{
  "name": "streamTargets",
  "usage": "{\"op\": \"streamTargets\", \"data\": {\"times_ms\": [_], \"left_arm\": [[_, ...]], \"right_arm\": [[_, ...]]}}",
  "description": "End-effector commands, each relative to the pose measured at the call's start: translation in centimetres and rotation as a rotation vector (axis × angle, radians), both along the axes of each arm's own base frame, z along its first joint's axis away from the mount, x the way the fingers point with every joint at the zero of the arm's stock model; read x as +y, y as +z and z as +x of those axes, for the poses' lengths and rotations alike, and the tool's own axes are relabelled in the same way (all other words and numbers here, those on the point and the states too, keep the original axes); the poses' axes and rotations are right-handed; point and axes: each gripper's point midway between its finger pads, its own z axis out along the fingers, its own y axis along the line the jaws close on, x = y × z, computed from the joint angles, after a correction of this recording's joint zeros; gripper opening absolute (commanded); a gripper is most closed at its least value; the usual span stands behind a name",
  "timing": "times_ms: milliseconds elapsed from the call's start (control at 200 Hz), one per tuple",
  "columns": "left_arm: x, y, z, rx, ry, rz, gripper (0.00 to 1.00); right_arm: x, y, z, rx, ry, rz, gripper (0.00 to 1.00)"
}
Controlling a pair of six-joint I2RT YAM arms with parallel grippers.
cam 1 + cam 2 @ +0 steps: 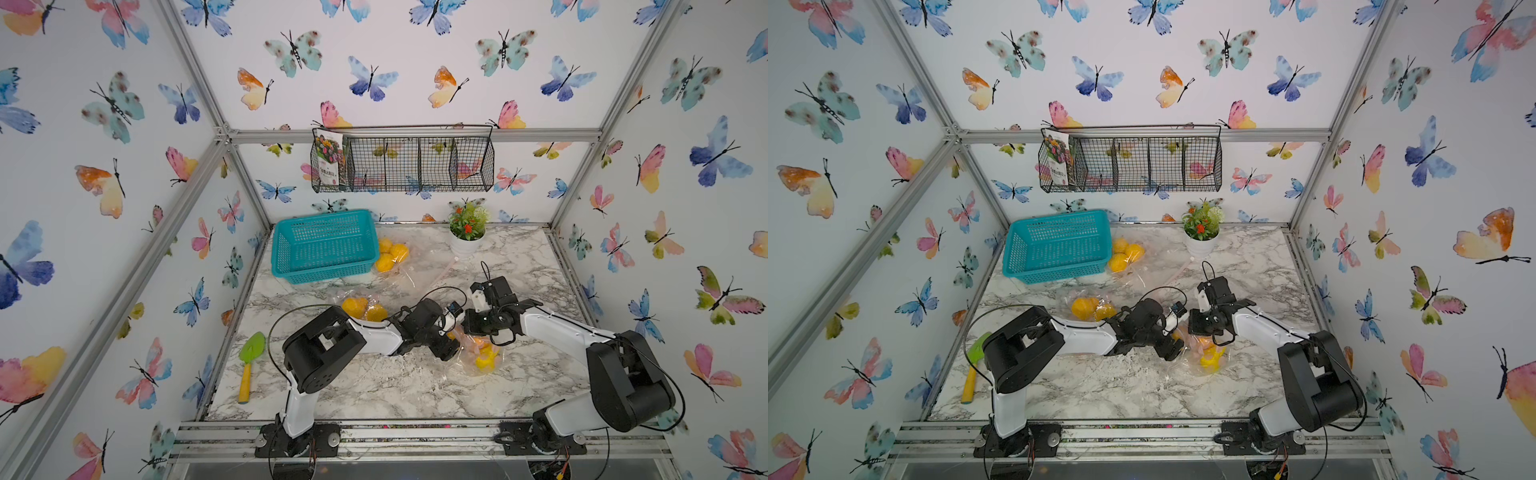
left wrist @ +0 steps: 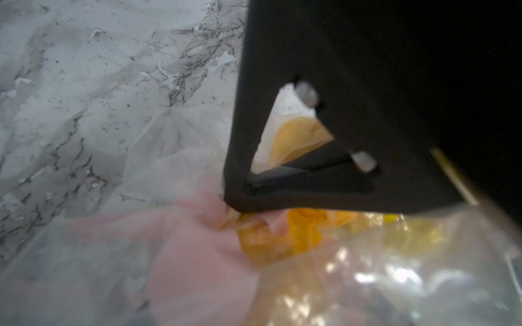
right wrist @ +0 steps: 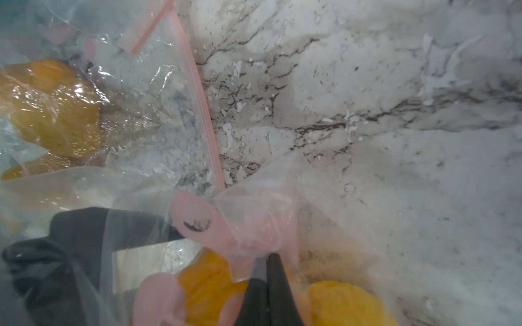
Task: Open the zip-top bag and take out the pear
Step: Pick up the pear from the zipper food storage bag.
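Note:
My left gripper will next take out the yellow-orange fruit, so it should grab the fruit around its body inside the bag's opening.
A clear zip-top bag (image 1: 471,368) with a pink zip strip (image 3: 197,223) lies on the marble table between my two grippers. Yellow-orange fruit shows through the plastic; the bright yellow piece (image 1: 487,360) looks like the pear, seen close in the right wrist view (image 3: 339,303). My right gripper (image 3: 269,255) is shut on the crumpled pink strip at the bag's mouth. My left gripper (image 1: 449,351) reaches inside the bag from the left; its black body (image 3: 84,240) shows through the plastic, but its jaws are hidden. In the left wrist view the right gripper's black finger (image 2: 367,84) fills the upper right.
Two more bags of yellow fruit lie behind, one (image 1: 390,253) beside the teal basket (image 1: 324,245), another (image 1: 363,309) by the left forearm. A potted plant (image 1: 467,232) stands at the back. A green trowel (image 1: 249,365) lies at the left edge. A wire rack (image 1: 403,164) hangs on the wall.

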Motion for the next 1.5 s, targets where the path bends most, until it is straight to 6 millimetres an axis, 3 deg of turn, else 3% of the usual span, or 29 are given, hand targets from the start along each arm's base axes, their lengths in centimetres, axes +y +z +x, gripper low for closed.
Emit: {"op": "streamTargets", "data": {"times_ms": [0,45,60,135,225,330,350,395,501,666,946,1081,1236,1381,1492], "left_arm": [[-0.5,-1.0,0.2,0.004,-0.002,0.008,0.80],[-0.6,-1.0,0.2,0.005,-0.002,0.011,0.80],[-0.4,-2.2,0.1,0.021,-0.002,0.033,0.80],[-0.5,-3.2,-0.1,0.046,-0.013,0.057,0.77],[-0.5,-3.6,-0.4,0.069,-0.025,0.079,0.65],[0.2,-2.4,-0.7,0.080,-0.015,0.060,0.53],[0.2,-1.0,-0.6,0.063,-0.013,0.041,0.52],[0.8,0.0,-0.6,0.052,0.000,0.040,0.51],[2.5,1.5,-0.8,0.044,0.027,0.053,0.50],[6.4,2.2,-2.0,0.047,0.070,0.079,0.50],[12.6,4.2,-4.0,0.090,0.122,0.079,0.50],[14.9,5.6,-4.4,0.084,0.153,0.094,0.50],[18.5,9.9,-0.9,0.024,0.355,0.069,0.48],[22.8,16.0,5.2,-0.070,0.584,-0.016,0.44],[25.7,19.2,10.2,-0.133,0.710,-0.048,0.42]], "right_arm": [[0.8,-1.2,-2.4,0.081,0.063,0.049,0.03],[1.2,-1.1,-2.6,0.088,0.075,0.073,0.03],[1.3,-1.1,-2.8,0.090,0.080,0.082,0.03],[1.6,-1.1,-2.9,0.094,0.084,0.096,0.03],[0.7,-1.1,-2.4,0.073,0.059,0.047,0.03],[-0.7,-0.7,-1.3,0.022,0.005,-0.030,0.03],[-0.9,-0.6,-1.1,0.011,-0.007,-0.042,0.03],[-1.3,-0.1,-0.5,-0.017,-0.032,-0.059,0.03],[-2.7,0.6,0.8,-0.071,-0.096,-0.118,0.03],[-5.1,1.4,2.4,-0.127,-0.192,-0.180,0.03],[-8.6,0.8,3.6,-0.127,-0.282,-0.218,0.03],[-9.1,1.0,4.0,-0.132,-0.294,-0.216,0.03],[-8.8,1.2,4.3,-0.127,-0.276,-0.202,0.03],[-8.1,1.3,4.3,-0.116,-0.253,-0.172,0.03],[-7.7,1.3,4.2,-0.110,-0.240,-0.153,0.03]]}}
